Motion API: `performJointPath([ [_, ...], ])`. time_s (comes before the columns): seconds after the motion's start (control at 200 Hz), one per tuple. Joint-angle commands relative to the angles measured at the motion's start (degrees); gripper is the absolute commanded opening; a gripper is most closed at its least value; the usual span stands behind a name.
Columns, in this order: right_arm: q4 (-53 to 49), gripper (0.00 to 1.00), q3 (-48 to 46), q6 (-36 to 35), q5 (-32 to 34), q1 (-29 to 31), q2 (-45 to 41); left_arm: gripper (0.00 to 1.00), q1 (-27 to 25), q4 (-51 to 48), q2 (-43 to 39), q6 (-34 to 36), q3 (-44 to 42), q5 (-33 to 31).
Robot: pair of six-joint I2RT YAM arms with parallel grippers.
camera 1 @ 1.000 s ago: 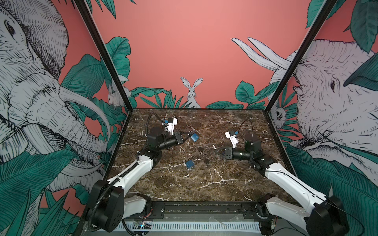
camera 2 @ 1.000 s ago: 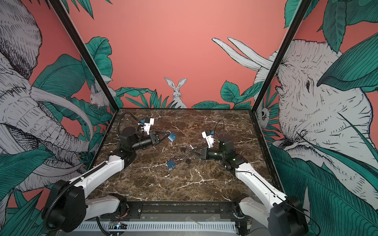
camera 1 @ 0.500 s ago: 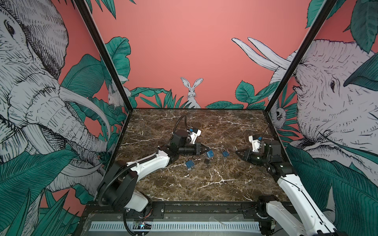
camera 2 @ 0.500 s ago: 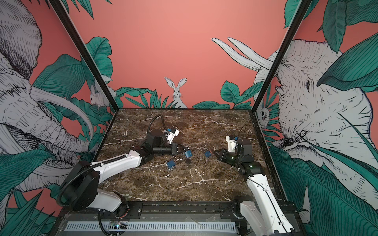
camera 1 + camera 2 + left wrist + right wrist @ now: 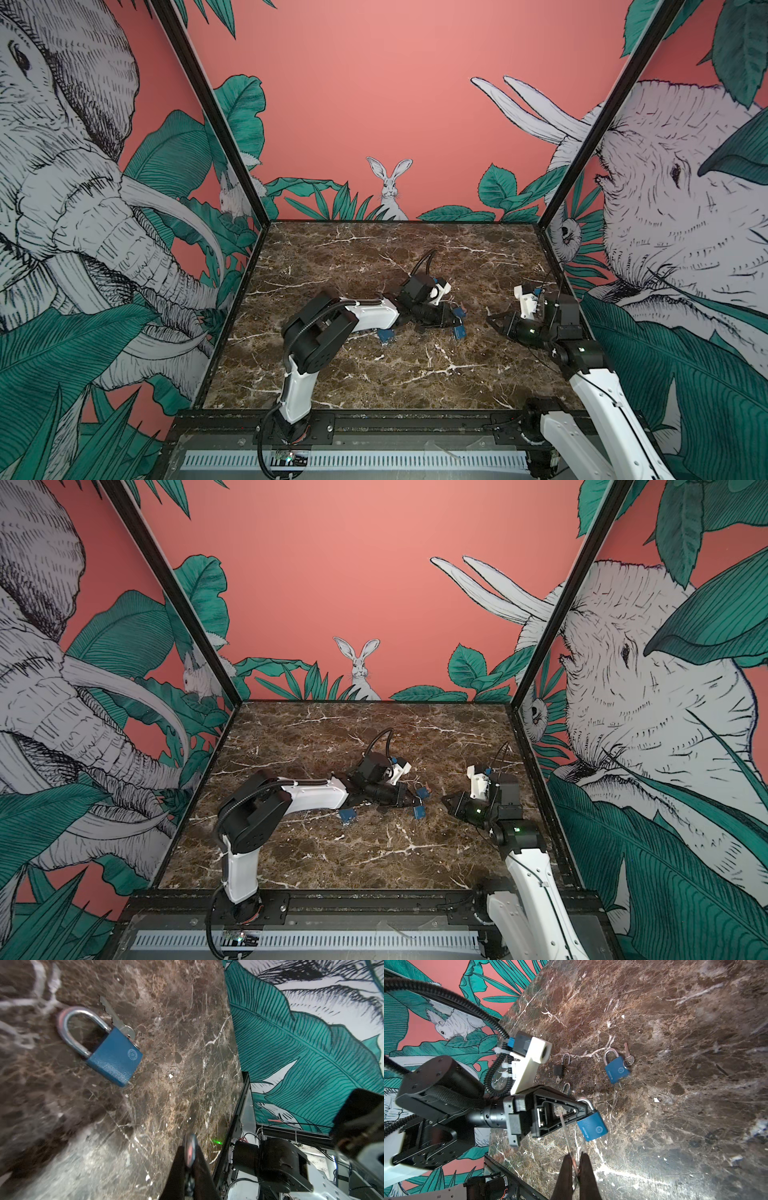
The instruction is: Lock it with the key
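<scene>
My left gripper holds the padlock and needs to keep holding it until I have lowered it about 5 cm and moved it about 1 cm back toward my base. The padlock's body hangs above the flat table with only air under it, so the padlock would fall if I opened my gripper now.
My left gripper (image 5: 451, 322) (image 5: 580, 1110) is shut on the steel shackle (image 5: 189, 1152) of a blue padlock (image 5: 458, 331) (image 5: 592, 1128), whose body hangs below the fingertips, just over the marble table (image 5: 374, 257). My right gripper (image 5: 494, 322) (image 5: 574, 1156) is shut on a thin silver key (image 5: 566, 1136). The key's blade points toward the left gripper, and its tip sits beside the held padlock, apart from it. In both top views the two grippers face each other right of the table's middle, with a short gap between them.
A second blue padlock (image 5: 114, 1055) (image 5: 616, 1070) lies on the table just behind, with keys beside it. A small black padlock (image 5: 558, 1069) with an open shackle lies nearby. A third blue padlock (image 5: 386, 336) sits under the left forearm. The right wall (image 5: 623, 249) is close behind the right arm.
The left gripper has carried the blue padlock from the back left to right of the middle and lowered it. The right arm drew back toward the right wall with the key.
</scene>
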Motion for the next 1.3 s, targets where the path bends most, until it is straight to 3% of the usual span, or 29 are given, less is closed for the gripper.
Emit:
performJointPath([
  [0.0,-1.61,0.0,-0.54,-1.76,1.01,-0.31,-0.58,0.0,-1.51,3.09,0.48,-2.79,3.28,0.74],
  [0.31,-0.55,0.0,-1.63,-2.01,0.79,-0.31,0.01,0.0,-2.76,4.96,5.1,-6.76,5.16,1.22],
  [1.025,0.5,0.0,-1.74,-2.73,0.91,-0.33,2.21,0.0,-4.2,1.91,8.59,-9.67,5.81,-5.79],
  [1.135,-0.11,0.0,-2.08,-3.28,1.88,-0.3,2.04,0.14,-4.2,1.53,8.33,-9.5,5.79,-6.16],
  [1.295,0.84,0.0,-3.8,-2.43,1.76,-0.3,1.5,0.22,-4.2,1.36,8.25,-9.76,5.41,-7.01],
])
